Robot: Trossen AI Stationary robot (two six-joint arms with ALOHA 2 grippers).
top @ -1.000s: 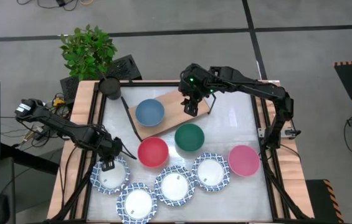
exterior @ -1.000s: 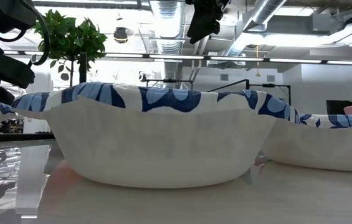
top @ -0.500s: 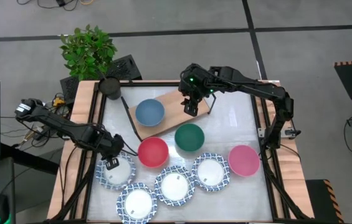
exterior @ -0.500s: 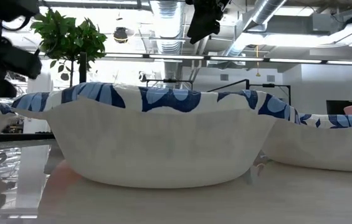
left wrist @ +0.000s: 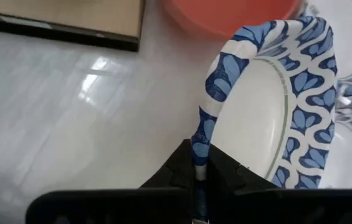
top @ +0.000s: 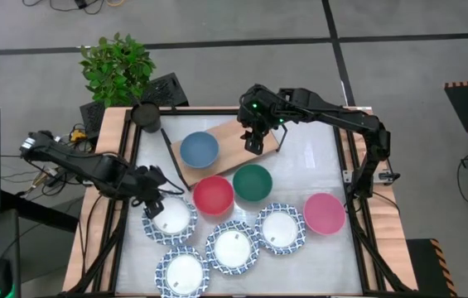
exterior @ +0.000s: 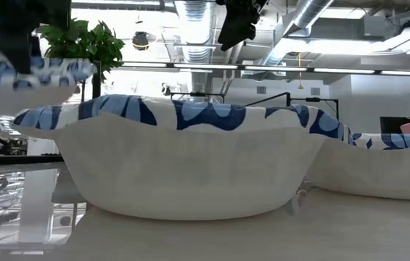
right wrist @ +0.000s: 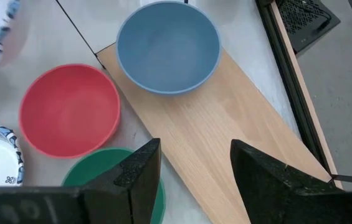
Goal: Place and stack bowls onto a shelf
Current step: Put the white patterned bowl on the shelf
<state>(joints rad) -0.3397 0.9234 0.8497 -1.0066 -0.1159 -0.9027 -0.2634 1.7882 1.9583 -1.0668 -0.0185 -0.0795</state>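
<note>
My right gripper grabs the patterned bowl by its blue patterned rim next, to set the bowl on the shelf [top: 235, 137].
My left gripper [top: 151, 207] is shut on a white bowl with a blue patterned rim [top: 171, 220], held in the air at the table's left; the low view shows it raised [exterior: 23, 72]. A blue bowl [top: 199, 150] sits on the left end of the light-brown shelf [top: 235, 137]. My right gripper [top: 254, 142] hangs open and empty above the shelf's right end; the right wrist view [right wrist: 194, 180] shows its fingers apart. The red bowl [top: 214, 194], green bowl [top: 252, 183], pink bowl [top: 324, 213] and three more patterned bowls [top: 234, 247] stand on the table. My left gripper pinches the patterned bowl's rim [left wrist: 200, 140] on the side toward the table's left, one finger inside the bowl and one outside. The fingers come slanting down from the left. The bowl is lifted clear of the table, roughly level, mouth up.
A potted plant [top: 118, 66] and a black round object [top: 146, 116] stand at the far left corner. A thin black rod [top: 171, 157] runs along the shelf's left end. The other patterned bowls [top: 280, 228] [top: 184, 271] crowd the near side of the table.
My left gripper has gone up and toward the table's right and far side, carrying the patterned bowl, which is now lifted clear of the table. The red bowl has slid a little toward the right and far side.
</note>
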